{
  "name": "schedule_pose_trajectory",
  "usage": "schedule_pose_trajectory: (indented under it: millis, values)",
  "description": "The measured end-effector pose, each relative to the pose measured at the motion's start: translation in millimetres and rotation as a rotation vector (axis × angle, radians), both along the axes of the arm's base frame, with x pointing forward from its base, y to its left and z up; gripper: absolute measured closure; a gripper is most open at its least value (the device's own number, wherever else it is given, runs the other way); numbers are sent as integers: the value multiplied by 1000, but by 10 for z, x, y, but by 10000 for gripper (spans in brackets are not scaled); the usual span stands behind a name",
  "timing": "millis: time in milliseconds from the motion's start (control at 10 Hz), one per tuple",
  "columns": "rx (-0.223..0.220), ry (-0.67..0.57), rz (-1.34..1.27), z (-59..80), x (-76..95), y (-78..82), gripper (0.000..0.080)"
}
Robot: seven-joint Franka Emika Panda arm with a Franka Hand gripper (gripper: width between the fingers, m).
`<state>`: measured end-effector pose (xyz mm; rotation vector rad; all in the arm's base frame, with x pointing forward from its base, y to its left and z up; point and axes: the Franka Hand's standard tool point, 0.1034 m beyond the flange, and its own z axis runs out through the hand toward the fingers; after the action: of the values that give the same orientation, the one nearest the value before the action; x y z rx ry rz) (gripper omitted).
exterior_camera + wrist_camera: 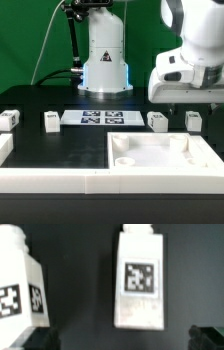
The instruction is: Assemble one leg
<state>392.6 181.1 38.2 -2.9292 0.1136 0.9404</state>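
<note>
Next, my gripper grabs the white leg by its tagged square body (140, 279), which leaves the leg's narrow round end free to enter the panel.
Four small white legs with tags stand in a row on the black table: two at the exterior view's left (8, 120) (51, 121) and two at its right (156, 121) (194, 120). My gripper (192, 100) hovers above the right pair. In the wrist view one leg (140, 280) lies between and just ahead of my open jaws, its tag facing the camera. A second leg (20, 286) lies beside it at the frame edge. My gripper (120, 339) is open and empty, and only the dark fingertips (208, 336) show at the corners.
The large white rimmed panel (160, 155) lies in front of the right legs. The marker board (100, 118) lies in the middle of the row. A white wall piece (50, 180) runs along the front left. The robot base (105, 60) stands behind.
</note>
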Motion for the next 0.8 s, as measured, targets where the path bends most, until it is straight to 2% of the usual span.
schedule_pose_trajectory:
  millis: [500, 600, 800]
  values:
    - [19, 374, 18, -70, -118, 69, 150]
    - [23, 348, 16, -132, -82, 108, 150]
    - [19, 343, 18, -226, -170, 110, 150]
